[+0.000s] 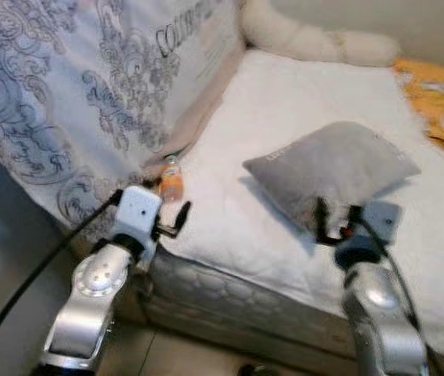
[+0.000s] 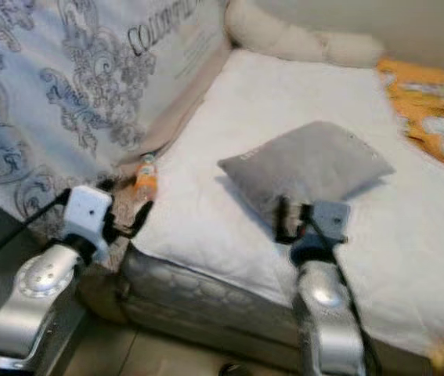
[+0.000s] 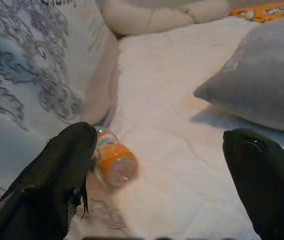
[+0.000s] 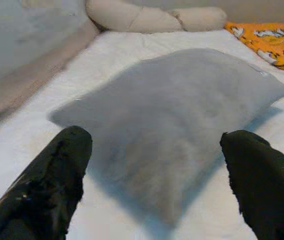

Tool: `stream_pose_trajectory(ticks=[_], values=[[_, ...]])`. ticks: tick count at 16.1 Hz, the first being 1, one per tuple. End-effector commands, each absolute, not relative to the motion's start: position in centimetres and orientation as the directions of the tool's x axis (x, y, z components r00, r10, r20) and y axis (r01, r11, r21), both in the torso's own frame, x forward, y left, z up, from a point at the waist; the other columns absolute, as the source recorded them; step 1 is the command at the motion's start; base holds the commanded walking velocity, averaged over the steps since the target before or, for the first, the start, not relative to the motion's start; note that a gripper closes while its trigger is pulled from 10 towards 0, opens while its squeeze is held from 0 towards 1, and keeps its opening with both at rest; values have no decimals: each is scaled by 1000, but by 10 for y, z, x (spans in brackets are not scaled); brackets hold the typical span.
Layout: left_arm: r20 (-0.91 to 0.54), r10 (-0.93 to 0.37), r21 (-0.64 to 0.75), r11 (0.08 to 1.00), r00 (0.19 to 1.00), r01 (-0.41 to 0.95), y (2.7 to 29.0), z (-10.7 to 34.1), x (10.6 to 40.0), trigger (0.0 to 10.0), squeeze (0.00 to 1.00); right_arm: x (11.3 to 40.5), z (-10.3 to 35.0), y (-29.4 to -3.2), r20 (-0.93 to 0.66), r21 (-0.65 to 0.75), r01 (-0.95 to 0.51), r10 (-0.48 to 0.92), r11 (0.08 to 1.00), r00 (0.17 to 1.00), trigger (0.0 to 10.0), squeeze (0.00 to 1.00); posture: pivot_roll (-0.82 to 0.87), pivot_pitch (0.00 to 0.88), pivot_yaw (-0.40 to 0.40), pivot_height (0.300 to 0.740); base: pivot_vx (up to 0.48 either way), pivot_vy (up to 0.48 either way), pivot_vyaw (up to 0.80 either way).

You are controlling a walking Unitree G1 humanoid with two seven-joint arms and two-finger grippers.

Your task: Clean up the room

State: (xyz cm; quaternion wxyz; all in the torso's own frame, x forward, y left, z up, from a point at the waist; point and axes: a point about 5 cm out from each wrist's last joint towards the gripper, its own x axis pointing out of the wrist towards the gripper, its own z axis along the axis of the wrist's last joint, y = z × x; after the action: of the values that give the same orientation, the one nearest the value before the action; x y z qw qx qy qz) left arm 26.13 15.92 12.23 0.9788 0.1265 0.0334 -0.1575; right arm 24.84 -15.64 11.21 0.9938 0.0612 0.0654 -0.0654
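The neck of the bottle is tucked against the duvet [image 1: 73,94], so the robot's left gripper should next take the bottle by its lower body [image 1: 172,189], which lies on the sheet.
A small orange bottle [image 1: 171,179] lies on its side on the white bed [image 1: 300,102], at the edge of the patterned duvet [image 1: 73,94]. My left gripper [image 1: 176,221] hovers just short of it, open, with the bottle [image 3: 112,160] close by one finger [image 3: 56,175]. A grey pillow [image 1: 333,166] rests on the middle of the mattress. My right gripper [image 1: 333,222] stands open at the pillow's near corner, and the pillow [image 4: 172,120] lies between and beyond its fingertips [image 4: 51,180].
A cream bolster [image 1: 315,37] lies along the far wall. An orange patterned blanket [image 1: 441,102] covers the bed's right side. The quilted mattress edge [image 1: 229,294] runs in front of me, with floor below it. A black cable [image 1: 41,266] trails from my left arm.
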Motion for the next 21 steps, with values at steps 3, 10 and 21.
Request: stream_pose_trajectory(ticks=[3, 10, 21], values=[[-80, -323, 229, 915, 943, 333, 153, 125, 262, 10000, 0, 249, 111, -164, -144, 105, 171, -155, 980, 977, 10000, 1000, 22, 0, -27, 740, 0, 109, -398], [-59, -326, 258, 908, 944, 330, 148, 127, 266, 10000, 0, 252, 116, -168, -109, 97, 164, -153, 982, 982, 10000, 1000, 14, 0, -18, 740, 0, -206, 0], [-52, -237, 191, 951, 970, 243, 157, 126, 274, 10000, 0, 266, 119, -161, -115, 0, 11, -11, 1000, 993, 10000, 0, 17, 0, -30, 740, 158, -72, 0]])
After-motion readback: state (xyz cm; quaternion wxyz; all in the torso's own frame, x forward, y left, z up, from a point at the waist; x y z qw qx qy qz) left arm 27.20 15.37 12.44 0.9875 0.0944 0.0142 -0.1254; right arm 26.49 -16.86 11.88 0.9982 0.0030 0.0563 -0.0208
